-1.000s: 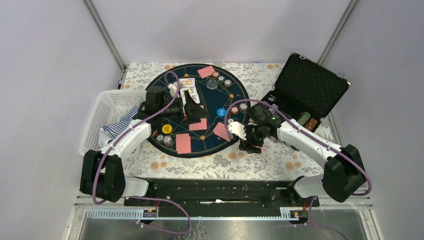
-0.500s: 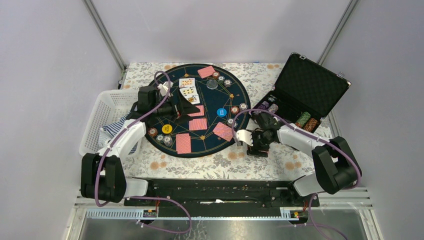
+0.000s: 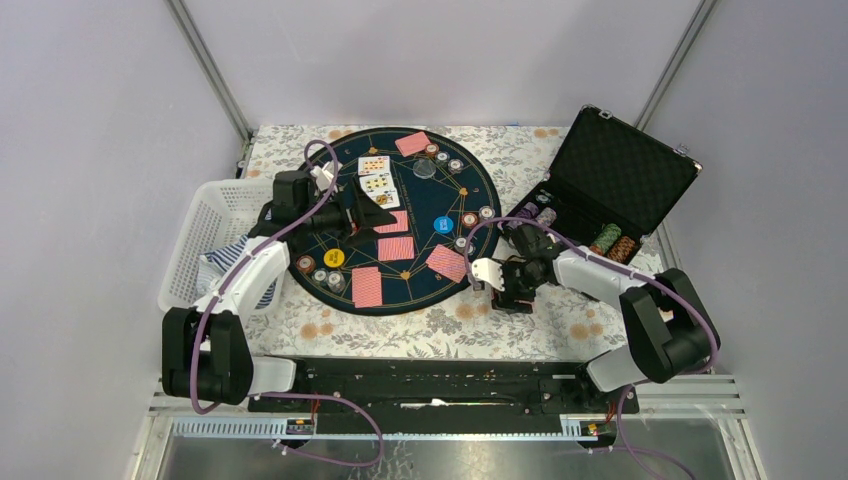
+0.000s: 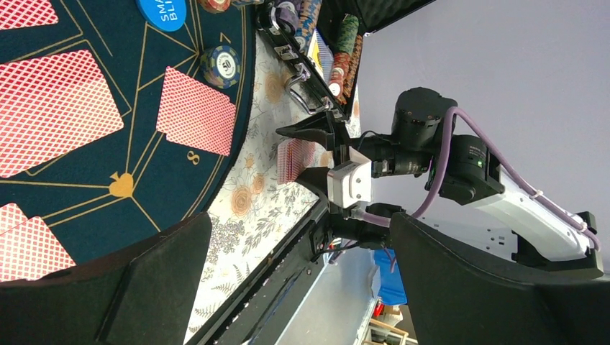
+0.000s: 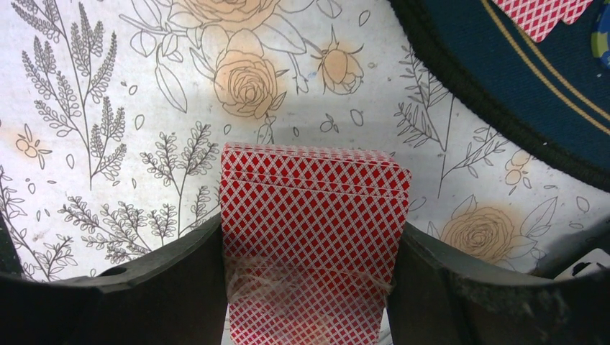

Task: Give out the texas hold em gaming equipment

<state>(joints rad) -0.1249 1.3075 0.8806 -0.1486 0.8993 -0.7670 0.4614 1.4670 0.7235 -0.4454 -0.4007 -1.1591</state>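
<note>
The deck is hanging low above flat, empty flowered cloth off the mat's edge, so it would land there. My right gripper should open now.
My right gripper point(image 5: 309, 287) is shut on a deck of red-backed playing cards point(image 5: 311, 215), held low over the flowered cloth just off the mat's right edge point(image 3: 513, 288). The same deck shows in the left wrist view point(image 4: 291, 159). My left gripper point(image 3: 385, 218) hangs open and empty over the mat's left half, fingers wide apart point(image 4: 302, 280). Face-down cards point(image 3: 367, 286) point(image 3: 396, 248) point(image 3: 444, 262) point(image 3: 411, 143) and face-up cards point(image 3: 376, 175) lie on the mat. Poker chips point(image 3: 470, 218), a blue button point(image 3: 443, 224) and a yellow button point(image 3: 334, 257) also sit there.
The round dark-blue mat point(image 3: 420, 200) fills the table's middle. An open black case point(image 3: 610, 175) with chip stacks point(image 3: 610, 238) stands at the right. A white basket point(image 3: 215, 235) holding striped cloth point(image 3: 235, 255) sits at the left.
My right gripper carried the deck a little to the right, away from the mat's edge. My left arm drew back slightly to the left, jaws still open.
</note>
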